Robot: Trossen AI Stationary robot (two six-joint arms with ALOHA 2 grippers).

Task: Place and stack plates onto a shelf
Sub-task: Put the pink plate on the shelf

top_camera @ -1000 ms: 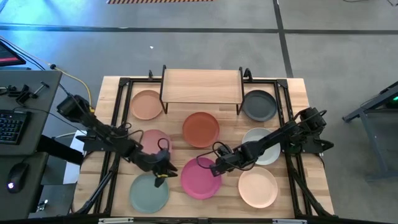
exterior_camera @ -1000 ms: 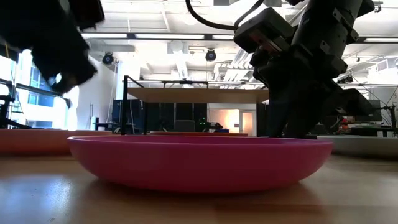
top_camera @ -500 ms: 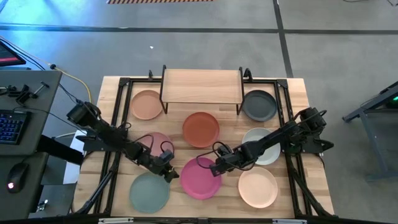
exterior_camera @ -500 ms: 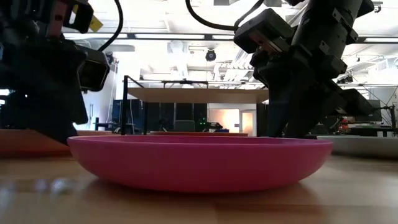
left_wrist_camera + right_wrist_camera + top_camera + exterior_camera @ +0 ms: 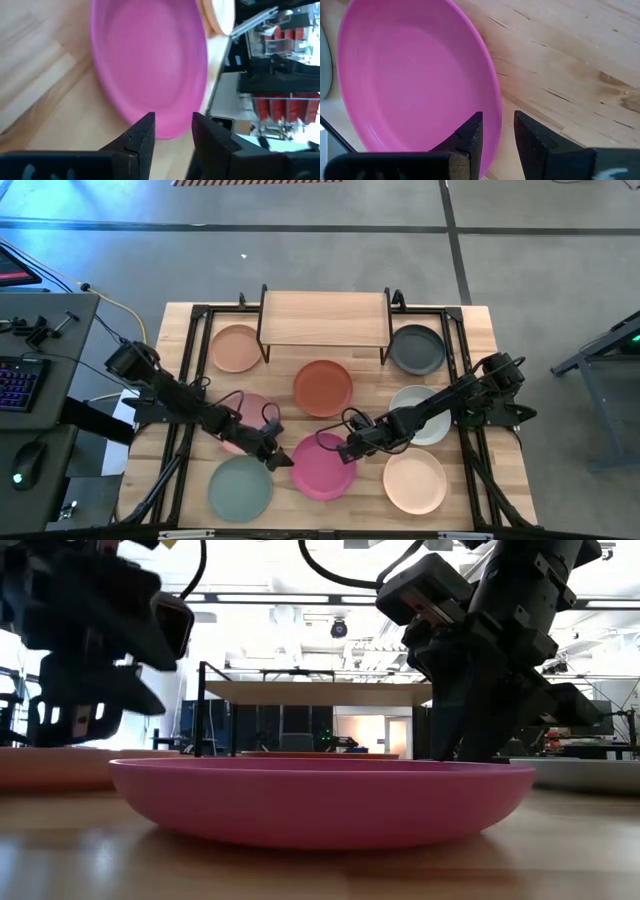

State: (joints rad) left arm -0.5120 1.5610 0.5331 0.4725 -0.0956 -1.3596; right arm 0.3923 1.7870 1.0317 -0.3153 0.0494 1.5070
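Note:
I should grab the magenta plate by its rim [image 5: 350, 459] with my right gripper next, to place it onto the shelf [image 5: 323, 318].
The magenta plate [image 5: 322, 470] lies flat on the table near its front edge. My left gripper [image 5: 283, 460] is open at the plate's left rim, rolled onto its side. In the left wrist view that rim [image 5: 170, 134] shows in the gap between the fingers. My right gripper [image 5: 345, 452] is open at the plate's far right rim and points steeply down. One of its fingers stands over the plate's inside and the other outside, with the rim [image 5: 498, 120] between them. The shelf [image 5: 323, 318] stands at the table's far edge with nothing on its top. My left gripper is still in the air above the magenta plate's left rim [image 5: 170, 134]; neither finger touches it. My right gripper stands astride the far right rim [image 5: 498, 120] from above, with wood showing beside the rim in the gap; whether it touches the rim, I cannot tell.
Other plates lie around on the table. They are peach [image 5: 237, 348], terracotta [image 5: 322, 387], dark grey [image 5: 417, 349], pale grey-white [image 5: 420, 412], cream [image 5: 414, 481] and sage green [image 5: 240, 488]. A light pink plate [image 5: 252, 408] lies partly under my left arm.
My left gripper has come down and toward the table's right, up to the magenta plate's left rim. It has rolled onto its side on the way. The plate has stayed where it was.

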